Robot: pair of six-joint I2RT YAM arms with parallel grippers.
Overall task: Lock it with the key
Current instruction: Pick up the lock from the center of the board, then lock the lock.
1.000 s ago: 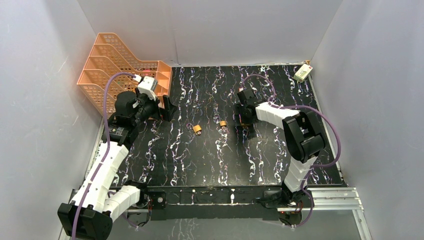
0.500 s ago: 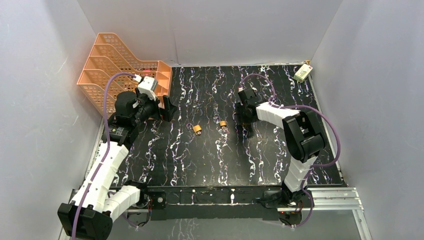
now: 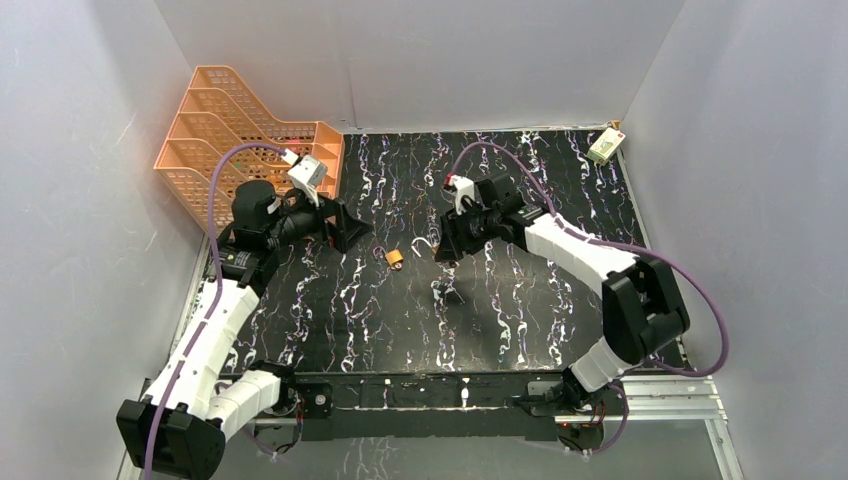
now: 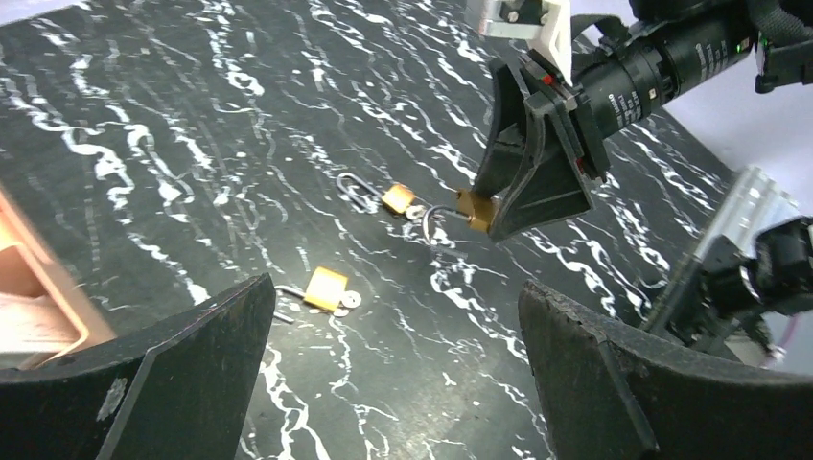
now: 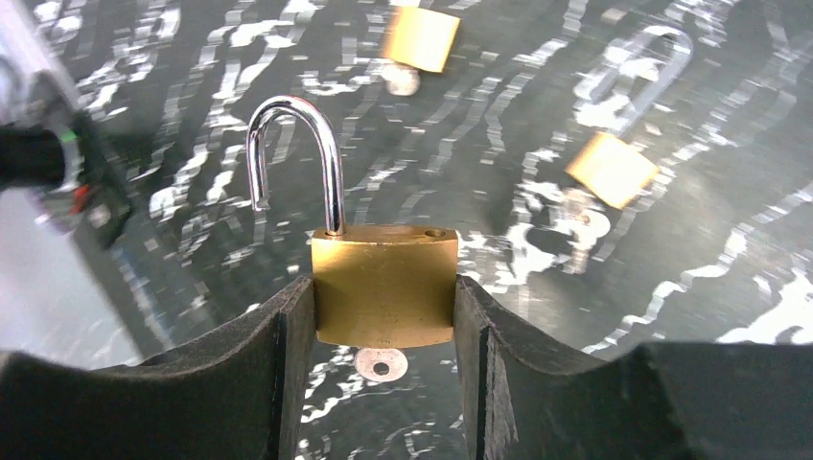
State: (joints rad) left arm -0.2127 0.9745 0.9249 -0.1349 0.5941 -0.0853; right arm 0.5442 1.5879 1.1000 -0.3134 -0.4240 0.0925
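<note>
The padlock's brass body has to stay free so my right gripper can grip it again for locking. My left gripper should grab the padlock's silver shackle (image 4: 429, 217) next.
My right gripper (image 5: 383, 302) is shut on a brass padlock (image 5: 383, 285) and holds it above the table. Its silver shackle (image 5: 288, 158) stands open. A silver key (image 5: 381, 362) hangs from the padlock's underside. In the top view the right gripper (image 3: 448, 245) is near the table's middle, and the held padlock (image 3: 432, 245) shows at its tip. The left wrist view also shows the held padlock (image 4: 475, 209). My left gripper (image 3: 345, 225) is open and empty, left of the padlocks, and its jaws (image 4: 398, 326) stand wide apart.
Two more brass padlocks lie on the black marbled table, one (image 4: 326, 287) nearer my left gripper, one (image 4: 398, 198) with an open shackle beside the right gripper. An orange tray rack (image 3: 240, 130) stands back left. A small white box (image 3: 606, 146) sits back right.
My right arm has swung left toward the table's middle with the padlock in its grip. My left gripper has turned a little to the right.
</note>
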